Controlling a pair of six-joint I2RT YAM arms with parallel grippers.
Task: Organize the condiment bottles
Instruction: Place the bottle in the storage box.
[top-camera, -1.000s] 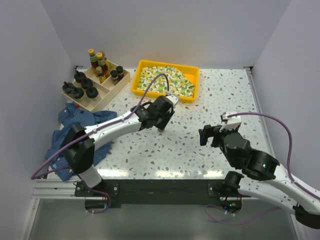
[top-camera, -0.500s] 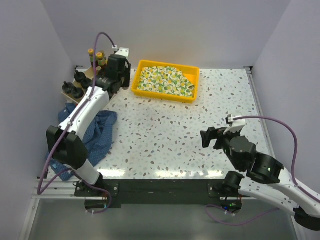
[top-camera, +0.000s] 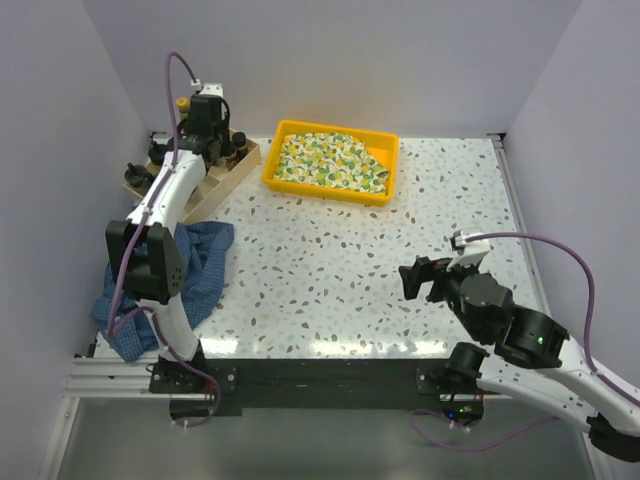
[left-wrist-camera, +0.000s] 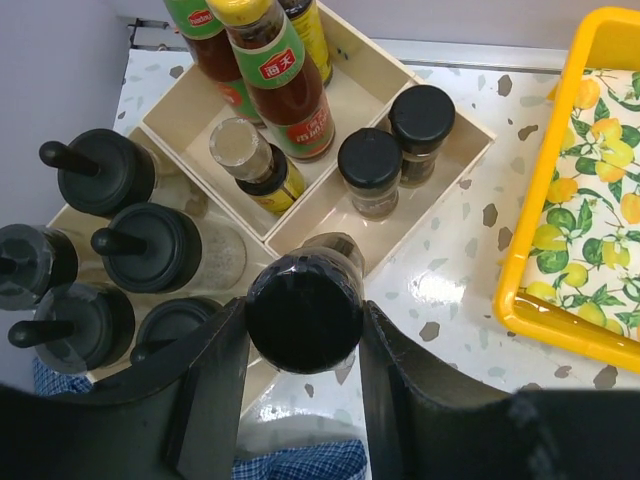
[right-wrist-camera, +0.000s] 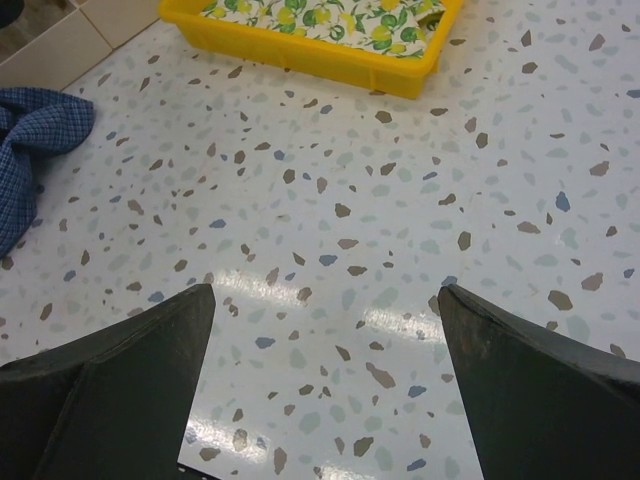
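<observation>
The spice jar hangs well above the box's free bottom beside the dark-capped jars. My left gripper next lowers it there before releasing, or it would fall.
My left gripper (left-wrist-camera: 303, 335) is shut on a black-capped spice jar (left-wrist-camera: 304, 310), which hangs above the near corner of the pale wooden divided box (left-wrist-camera: 455, 150). In the box stand tall sauce bottles (left-wrist-camera: 285, 85), a small yellow-labelled bottle (left-wrist-camera: 252, 165), two dark-capped jars (left-wrist-camera: 370, 168) and several squat bottles with black knobbed caps (left-wrist-camera: 150, 245). From above, the left gripper (top-camera: 205, 135) is over the box (top-camera: 218, 185) at the back left. My right gripper (top-camera: 420, 275) hovers open over bare table at the right; nothing is between its fingers (right-wrist-camera: 120, 380).
A yellow tray (top-camera: 325, 190) with lemon-patterned cloth stands at the back centre, just right of the box. A crumpled blue checked cloth (top-camera: 195, 265) lies on the left beside the left arm's base. White walls close in the table on three sides.
The left arm swung from mid-table to the back left, carrying the jar over the wooden box. The right arm has barely shifted.
</observation>
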